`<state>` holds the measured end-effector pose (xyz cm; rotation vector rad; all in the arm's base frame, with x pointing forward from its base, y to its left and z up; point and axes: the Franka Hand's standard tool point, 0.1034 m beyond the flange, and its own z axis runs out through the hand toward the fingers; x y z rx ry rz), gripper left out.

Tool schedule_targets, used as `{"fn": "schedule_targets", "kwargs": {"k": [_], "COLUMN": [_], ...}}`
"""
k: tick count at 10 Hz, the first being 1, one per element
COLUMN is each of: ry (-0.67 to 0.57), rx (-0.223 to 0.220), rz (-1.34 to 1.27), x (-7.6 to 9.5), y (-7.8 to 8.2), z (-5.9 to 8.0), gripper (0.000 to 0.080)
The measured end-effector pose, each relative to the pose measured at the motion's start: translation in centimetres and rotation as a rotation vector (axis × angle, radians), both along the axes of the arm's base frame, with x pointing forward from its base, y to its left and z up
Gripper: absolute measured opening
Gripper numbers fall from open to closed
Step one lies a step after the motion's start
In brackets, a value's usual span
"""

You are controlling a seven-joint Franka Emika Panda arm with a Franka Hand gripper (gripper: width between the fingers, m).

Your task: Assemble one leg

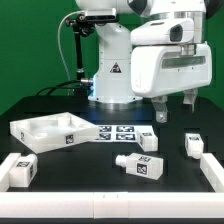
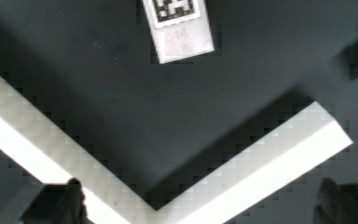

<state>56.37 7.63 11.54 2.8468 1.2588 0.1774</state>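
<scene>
I should next grab the leg by its wide tagged body, so its knobbed end stays free.
Several legs, small white blocks with black-and-white tags, lie on the black table: one beside the marker board, one nearer the front, one at the exterior view's right, one at its far left. My gripper hangs open and empty well above the table at the right, over the area near the right-hand leg. In the wrist view one tagged leg lies far from my gripper, whose dark fingertips stand wide apart with nothing between them.
A large white tray-like panel lies at the exterior view's left. The marker board lies before the robot base. A white border rail edges the front and right; its corner shows under the gripper.
</scene>
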Motion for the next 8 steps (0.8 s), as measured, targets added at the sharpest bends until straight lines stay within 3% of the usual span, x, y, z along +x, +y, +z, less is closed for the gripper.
{"fn": "schedule_targets", "kwargs": {"k": [5, 7, 8], "ry": [-0.013, -0.018, -0.033], "rx": [0.004, -0.019, -0.027], "rz": [-0.013, 0.116, 0.199], "x": [0.2, -0.2, -0.6], "y": [-0.1, -2.4, -3.6], "z": [-0.1, -1.8, -3.3], "gripper": [0.065, 0.065, 0.065]}}
